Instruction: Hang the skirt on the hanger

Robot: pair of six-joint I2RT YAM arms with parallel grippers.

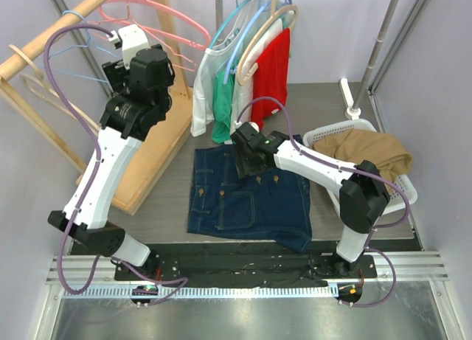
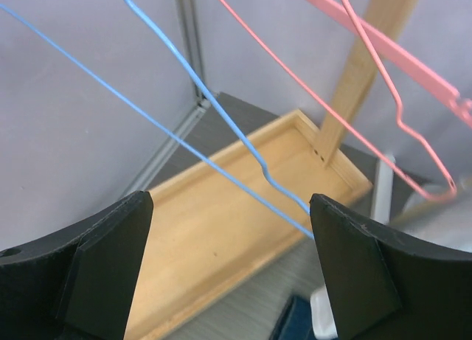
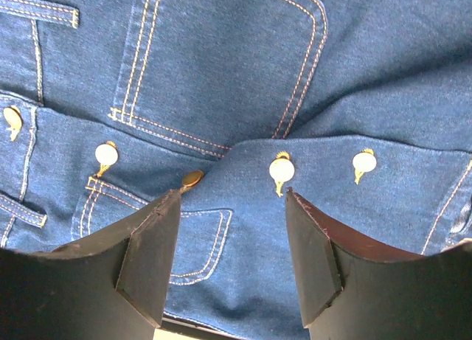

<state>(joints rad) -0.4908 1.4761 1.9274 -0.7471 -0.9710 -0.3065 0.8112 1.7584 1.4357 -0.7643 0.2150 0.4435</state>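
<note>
My left gripper will reach the blue wire hanger (image 2: 221,119) and take hold of one sloping side (image 2: 251,150), so the hanger's hook end stays free for the handover to my right gripper.
A blue denim skirt (image 1: 247,200) with brass buttons lies flat on the dark mat in the middle. My right gripper (image 1: 247,159) hovers open just above its middle; in the right wrist view the skirt (image 3: 243,82) fills the frame between my open fingers (image 3: 151,251). My left gripper (image 1: 122,74) is raised high by the wooden rack, open and empty. In the left wrist view a blue wire hanger (image 2: 221,119) and a pink hanger (image 2: 383,82) hang in front of my open left gripper (image 2: 230,229).
A wooden rack with a tray base (image 1: 158,152) stands at left, carrying several hangers. A second rail at back centre holds white, green and red garments (image 1: 258,82). A white basket (image 1: 394,189) with a brown cloth sits at right.
</note>
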